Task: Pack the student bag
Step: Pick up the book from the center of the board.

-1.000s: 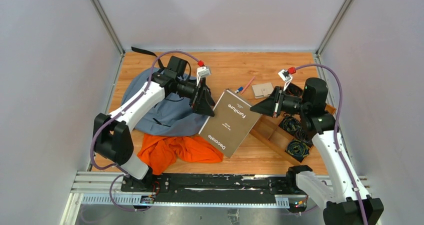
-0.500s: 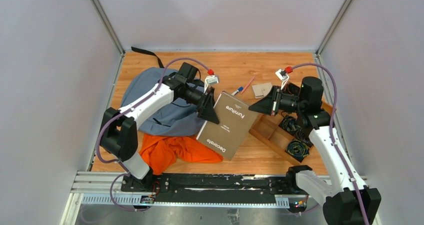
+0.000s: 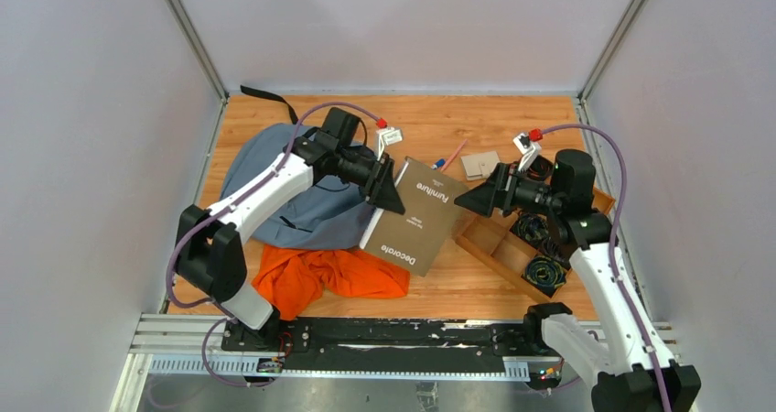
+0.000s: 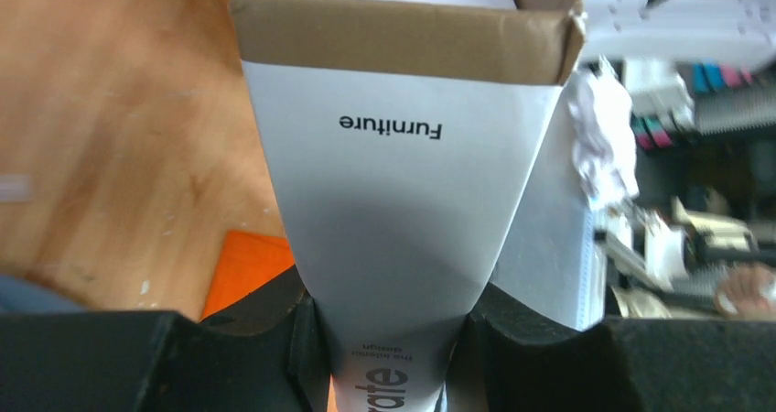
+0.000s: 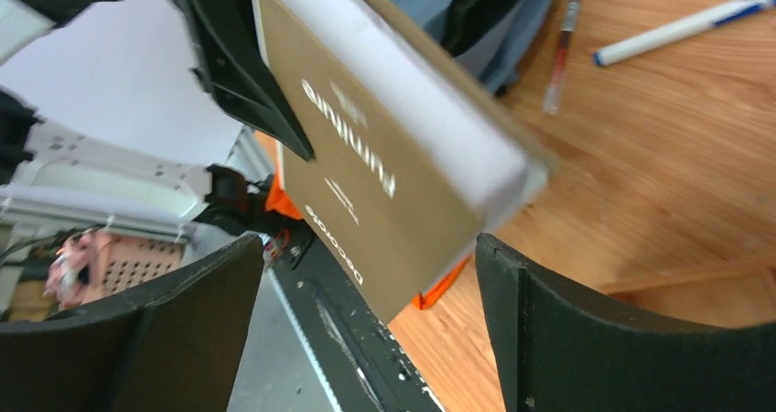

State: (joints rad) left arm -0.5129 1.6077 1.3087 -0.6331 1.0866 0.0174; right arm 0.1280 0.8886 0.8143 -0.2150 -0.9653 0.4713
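My left gripper's fingers are holding the book by its white spine [image 4: 390,335] from both sides. The book would come up if I lifted my left gripper now.
The student bag [image 3: 265,169] lies grey-blue and crumpled at the left of the table, partly under my left arm; its edge also shows in the right wrist view [image 5: 439,0]. A tan book [image 3: 416,215] titled "Decorate Furniture" is tilted beside it. My left gripper [image 3: 389,197] is shut on the book's left edge, and in the left wrist view the book's cover [image 4: 393,192] fills the space between the jaws of the left gripper [image 4: 384,339]. Just off the book's right corner [image 5: 384,165], my right gripper [image 3: 462,201] stands open, its jaws wide apart with nothing gripped [image 5: 366,293].
An orange cloth [image 3: 329,275] lies in front of the bag, under the book's near corner. A wooden tray [image 3: 499,247] with coiled cables sits at the right under the right arm. A blue pen [image 5: 682,27], a red pen [image 5: 560,50] and a small beige pad [image 3: 479,165] lie behind the book.
The left gripper closed on the book's left edge. The right gripper opened and let go of the book's right corner. The book shifted slightly left.
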